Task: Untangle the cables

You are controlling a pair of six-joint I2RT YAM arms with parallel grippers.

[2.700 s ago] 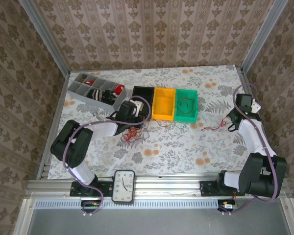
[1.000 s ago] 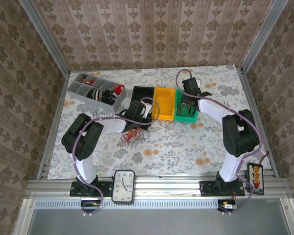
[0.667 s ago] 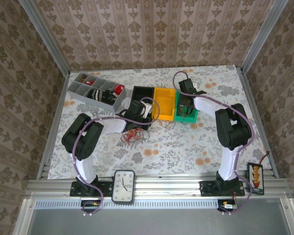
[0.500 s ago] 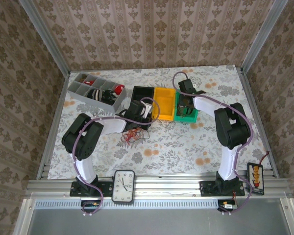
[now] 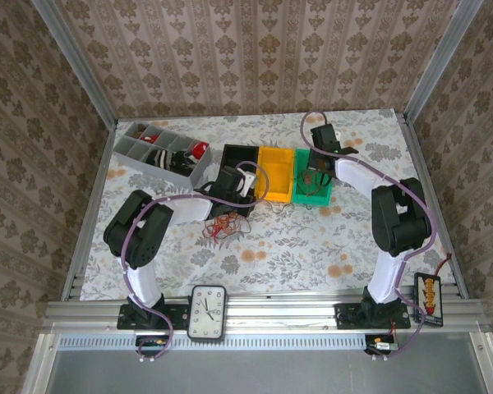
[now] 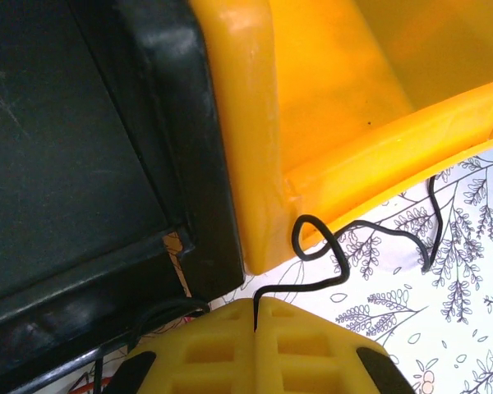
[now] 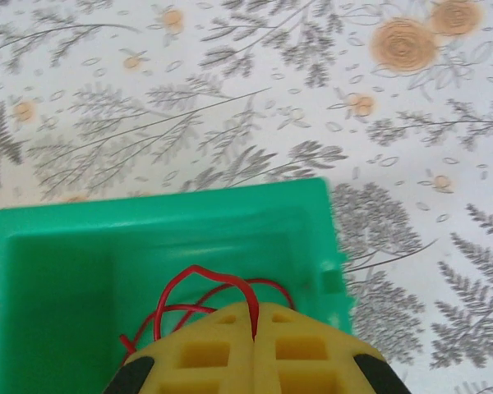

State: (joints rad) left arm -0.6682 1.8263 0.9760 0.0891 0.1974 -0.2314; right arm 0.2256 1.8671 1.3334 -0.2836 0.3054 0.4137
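Observation:
The black cable hangs at the black bin's corner, beside the clear table by the yellow bin (image 6: 329, 98), so it's too early for my left gripper to let go. It should keep holding the cable and move about 6 cm across toward the yellow bin's side and about 2 cm up first, then open.
A small tangle of red, orange and dark cables (image 5: 222, 223) lies on the flowered table in front of the black bin (image 5: 238, 154). My left gripper (image 5: 230, 185) sits at that bin's near corner. In the left wrist view its yellow fingers (image 6: 312, 353) are shut on a thin black cable (image 6: 320, 246) that loops past the yellow bin (image 6: 329, 98). My right gripper (image 5: 315, 174) hangs over the green bin (image 5: 322, 156). Its fingers (image 7: 312, 353) are shut on a red cable (image 7: 199, 273) whose loops lie inside the green bin (image 7: 148, 215).
A grey divided tray (image 5: 140, 148) with small parts stands at the back left. A clock (image 5: 208, 312) lies on the front rail, and a small black box (image 5: 430, 295) sits at the table's front right corner. Patterned walls close in the back and both sides.
The right arm swung in from the far right with the red cable to the green bin, then shifted slightly back and right. The left arm has barely moved.

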